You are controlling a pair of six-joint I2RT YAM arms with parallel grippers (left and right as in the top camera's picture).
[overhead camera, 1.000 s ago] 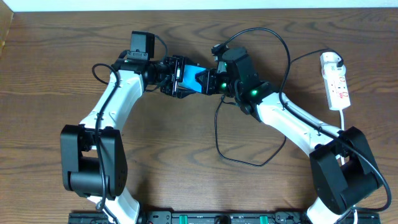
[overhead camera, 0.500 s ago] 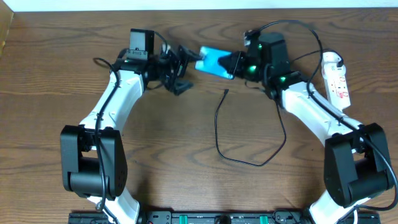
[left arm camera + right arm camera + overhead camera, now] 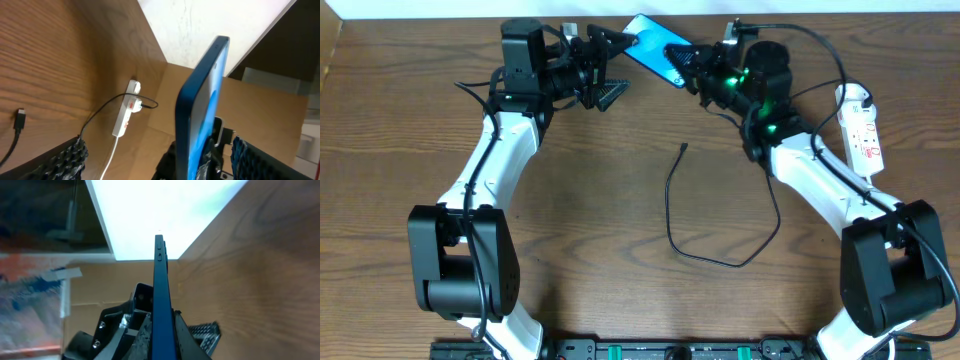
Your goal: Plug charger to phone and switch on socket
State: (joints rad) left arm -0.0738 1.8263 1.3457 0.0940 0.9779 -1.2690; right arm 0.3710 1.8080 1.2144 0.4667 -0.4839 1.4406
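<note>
The phone's end in the right gripper needs to stay free for plugging, so my left gripper should next grab the phone across screen and back, away from that end.
The phone (image 3: 656,46), blue screen and black edge, is held above the table's far edge by my right gripper (image 3: 693,63), which is shut on its right end. In the right wrist view the phone (image 3: 160,280) stands edge-on between the jaws (image 3: 161,327). My left gripper (image 3: 608,68) is open just left of the phone, not touching it. In the left wrist view the phone (image 3: 202,105) stands between its spread fingers (image 3: 156,157). The charger cable (image 3: 672,215) lies loose on the table, its tip (image 3: 683,148) free. The socket (image 3: 861,130) lies at the right.
The cable loops from mid-table toward the socket, also seen in the left wrist view (image 3: 125,109) with the cable tip (image 3: 19,118). The table's far edge meets a white surface (image 3: 640,8) right behind both grippers.
My left gripper let go of the phone and opened. My right gripper carried the phone toward the far edge and tilted it; the left arm swung back too.
</note>
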